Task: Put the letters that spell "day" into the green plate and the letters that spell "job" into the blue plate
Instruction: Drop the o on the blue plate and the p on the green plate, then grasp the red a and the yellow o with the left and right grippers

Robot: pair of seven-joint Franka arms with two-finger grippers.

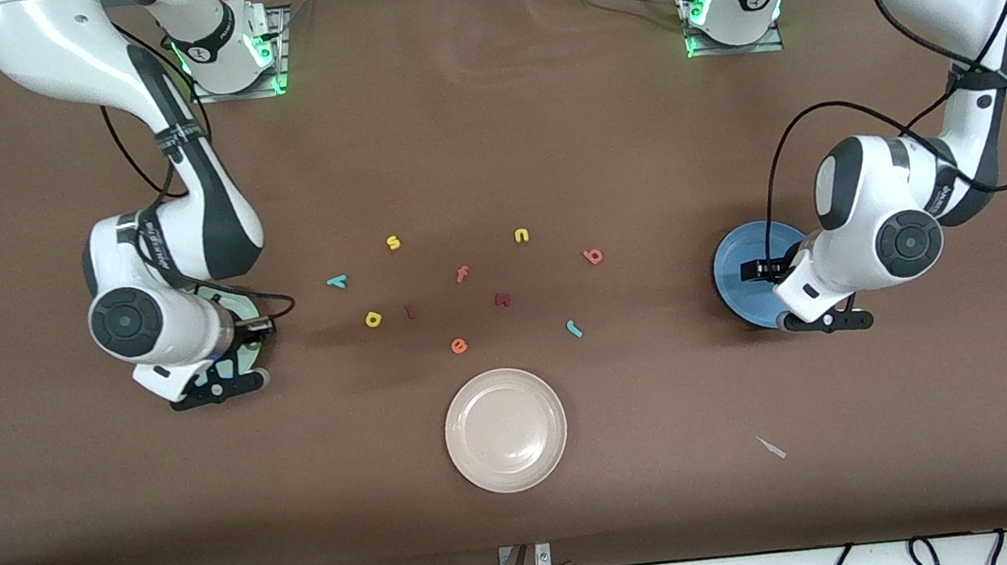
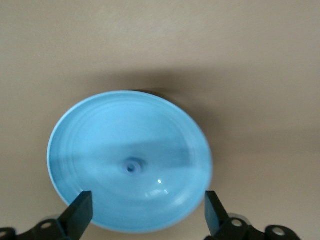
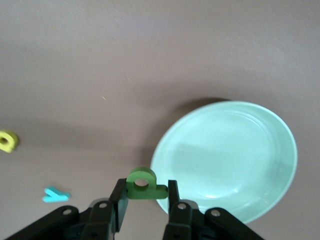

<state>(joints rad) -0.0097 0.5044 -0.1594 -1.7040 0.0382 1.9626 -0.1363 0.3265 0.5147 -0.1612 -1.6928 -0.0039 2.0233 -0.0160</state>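
Note:
My left gripper is to grab the salmon b next, by its round bowl and stem (image 1: 593, 256). The b goes in the blue plate (image 1: 737, 267) to spell job.
In the right wrist view my right gripper (image 3: 147, 192) is shut on the dark green d (image 3: 144, 184), held in the air over the rim of the green plate (image 3: 240, 150). My left gripper (image 2: 148, 201) hangs open over the blue plate (image 2: 100, 135), where the small blue o (image 2: 132, 166) lies near the middle. The yellow a (image 1: 372, 318) and teal y (image 1: 337, 282) lie on the table toward the right arm's end. The salmon b (image 1: 593, 256) and teal j (image 1: 574, 328) lie toward the blue plate (image 1: 737, 267). The right arm largely covers the green plate (image 1: 241, 306).
Other letters lie in the middle: a yellow s (image 1: 393, 243), a yellow n (image 1: 521, 236), an orange f (image 1: 462, 275), an orange e (image 1: 459, 346) and two dark red ones (image 1: 503, 300). A cream-white plate (image 1: 506, 429) sits nearer the front camera.

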